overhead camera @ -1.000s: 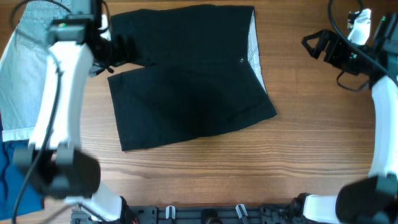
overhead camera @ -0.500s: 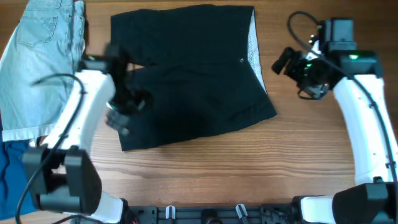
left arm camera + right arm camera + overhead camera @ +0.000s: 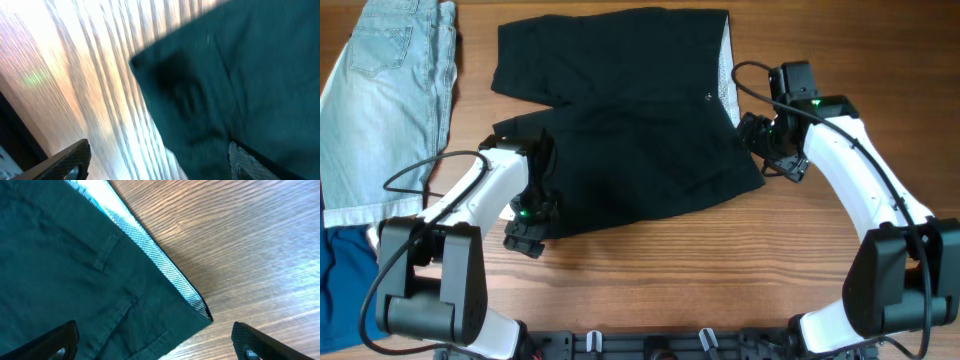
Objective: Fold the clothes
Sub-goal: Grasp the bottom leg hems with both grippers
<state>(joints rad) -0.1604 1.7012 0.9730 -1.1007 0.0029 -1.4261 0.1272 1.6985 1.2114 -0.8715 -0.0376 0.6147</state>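
Observation:
The black shorts (image 3: 630, 120) will be grabbed next by my right gripper at the near waistband corner (image 3: 755, 180), so that the shorts' near side gets folded over their far side.
The black shorts (image 3: 630, 120) lie flat on the wooden table, waistband to the right with its pale lining and a small button (image 3: 709, 96) showing. My left gripper (image 3: 525, 228) is open over the near-left hem corner of the shorts (image 3: 235, 75); that view is blurred. My right gripper (image 3: 767, 158) is open over the near-right waistband corner (image 3: 125, 275), its fingers spread either side of it. Neither gripper holds anything.
Light-blue denim shorts (image 3: 385, 95) lie at the far left. A bright blue garment (image 3: 342, 280) lies at the near-left edge. Bare wood (image 3: 700, 270) runs along the front of the table.
Both arms have swung in from the far corners to the near corners of the black shorts. The shorts have not moved.

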